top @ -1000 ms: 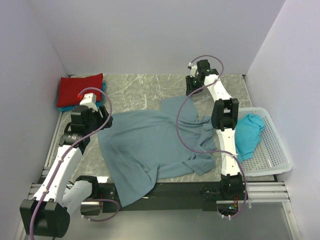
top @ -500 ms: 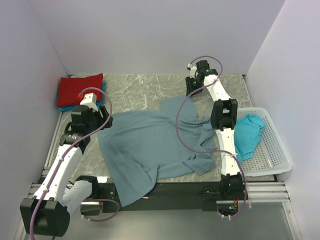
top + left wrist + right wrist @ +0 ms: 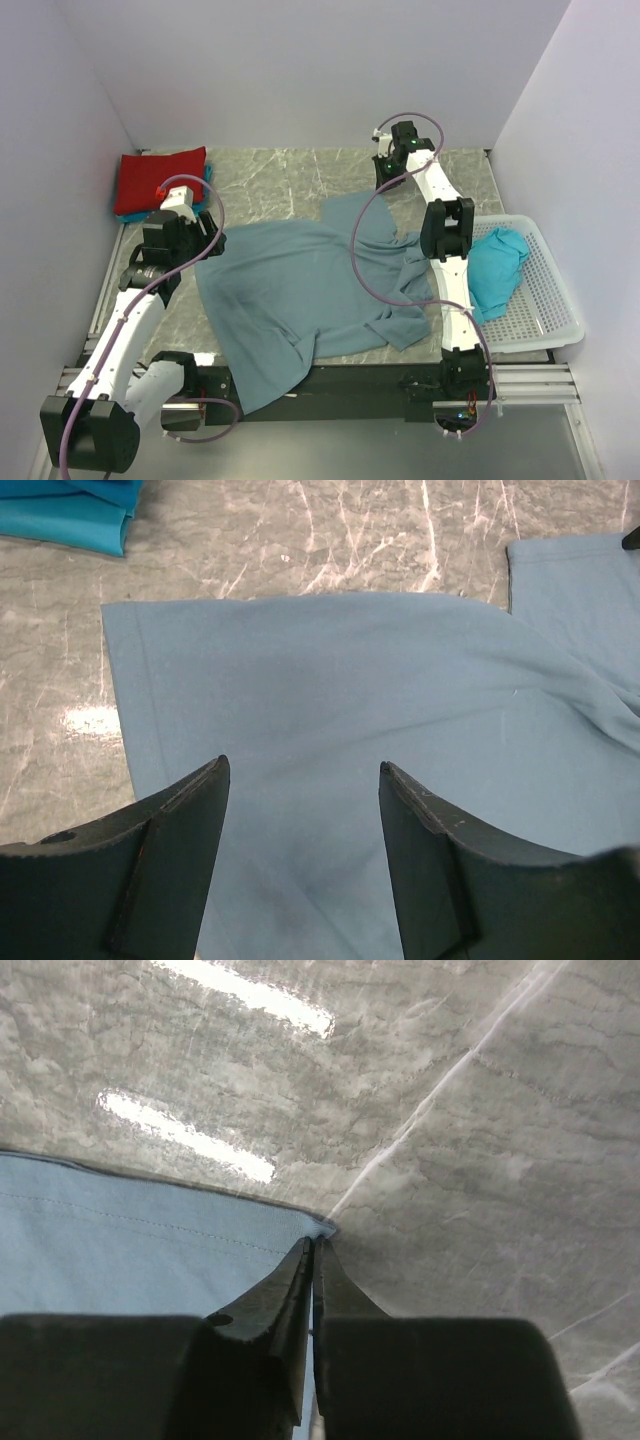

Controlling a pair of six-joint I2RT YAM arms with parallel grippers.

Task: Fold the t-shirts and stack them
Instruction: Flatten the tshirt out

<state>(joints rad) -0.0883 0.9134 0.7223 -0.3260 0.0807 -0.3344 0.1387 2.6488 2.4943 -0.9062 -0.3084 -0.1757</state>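
Observation:
My left gripper takes hold of the slate-blue t-shirt's far corner nearest the folded red t-shirt (image 3: 111,611) next, to spread the slate-blue t-shirt flat for folding.
A dusty slate-blue t-shirt (image 3: 300,290) lies spread and rumpled across the middle of the table, its lower hem on the left and one corner hanging over the front edge. My right gripper (image 3: 381,182) is shut on a far corner of it; the right wrist view shows the fingers (image 3: 313,1242) pinching the hem corner (image 3: 120,1250) just above the marble. My left gripper (image 3: 203,245) is open above the shirt's left edge, holding nothing. A folded red t-shirt (image 3: 160,180) lies on a folded teal one (image 3: 70,510) at the back left.
A white perforated basket (image 3: 550,310) at the right edge holds a crumpled teal t-shirt (image 3: 495,265). White walls close in the left, back and right. Bare marble table (image 3: 280,175) shows behind the blue shirt.
My right gripper has come down slightly and closed on the shirt corner. The left arm has not visibly moved.

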